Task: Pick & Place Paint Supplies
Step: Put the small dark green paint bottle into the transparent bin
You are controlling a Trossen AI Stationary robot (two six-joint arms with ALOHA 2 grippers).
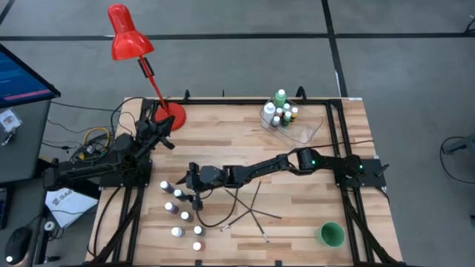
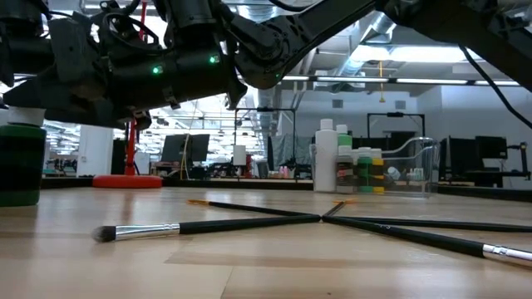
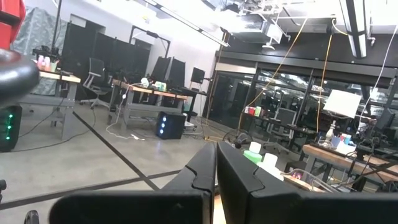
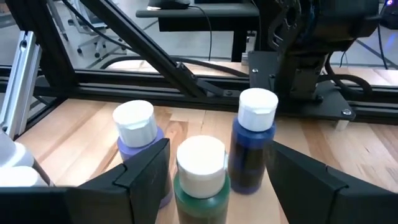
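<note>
The robot's right gripper should take hold of the green paint bottle by its white cap (image 4: 202, 163) next, to put it in the clear tub.
My right gripper (image 1: 194, 191) reaches across the table to a group of tiny white-capped paint bottles (image 1: 178, 211) standing upright on the wood. It is open, and in the right wrist view (image 4: 219, 163) its fingers stand on either side of a green-filled bottle (image 4: 200, 171) without plainly touching it. A blue bottle (image 4: 252, 146) and a lavender one (image 4: 137, 127) stand just beyond. Thin dark paintbrushes (image 1: 249, 208) lie crossed on the table (image 2: 249, 223). More bottles, a taller green one (image 1: 280, 97) among them, stand in the clear tub (image 1: 308, 127). My left gripper (image 1: 158, 122) is shut and waits near the lamp base.
A red desk lamp stands with its base (image 1: 174, 115) at the far left of the table. The green cup (image 1: 330, 234) sits near the right front corner. Black frame rails (image 4: 155, 81) run along the table's edges. Cables lie beyond the left edge.
</note>
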